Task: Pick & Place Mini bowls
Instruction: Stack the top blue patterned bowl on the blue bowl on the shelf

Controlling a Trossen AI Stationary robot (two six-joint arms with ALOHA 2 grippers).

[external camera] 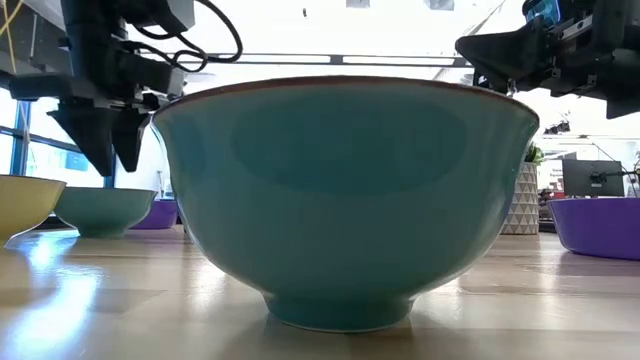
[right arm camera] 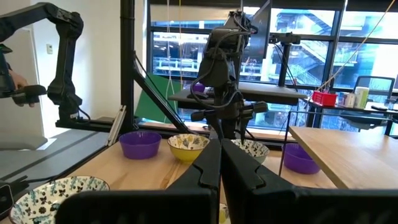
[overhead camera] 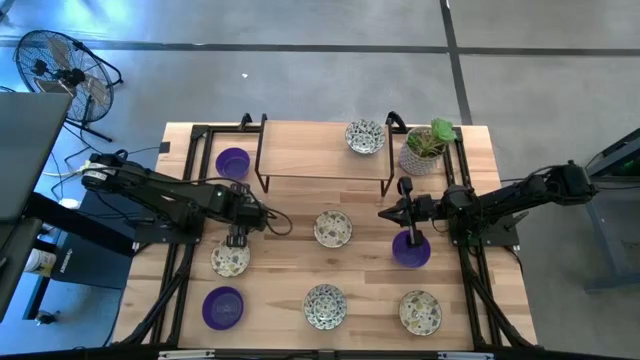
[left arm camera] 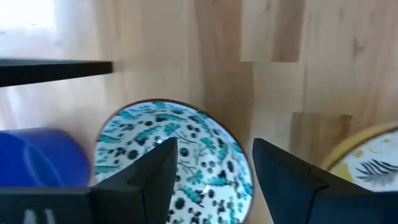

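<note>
My left gripper grabs the teal-patterned bowl by its rim [left arm camera: 240,149] next, to place the bowl onto the wooden shelf.
Several mini bowls stand on their bases on the wooden table [overhead camera: 300,150], some purple [overhead camera: 222,306], some patterned [overhead camera: 333,228]. My left gripper [overhead camera: 237,240] points down, open, just above a patterned bowl [overhead camera: 230,260] at the table's left. In the left wrist view one finger [left arm camera: 155,177] stands over that bowl's teal-patterned inside [left arm camera: 186,134] and the other finger [left arm camera: 286,180] outside its rim. In the low view the fingertips [external camera: 105,150] end a little above the bowl [external camera: 105,212]. My right gripper [overhead camera: 385,212] is shut and level, above a purple bowl [overhead camera: 410,248].
A low wooden shelf on black legs [overhead camera: 325,150] crosses the far middle, with a potted plant [overhead camera: 425,148] and a patterned bowl [overhead camera: 365,136] at its right end. Black frame bars [overhead camera: 180,260] run along both table sides. A teal-sided bowl [external camera: 345,200] fills the low view.
</note>
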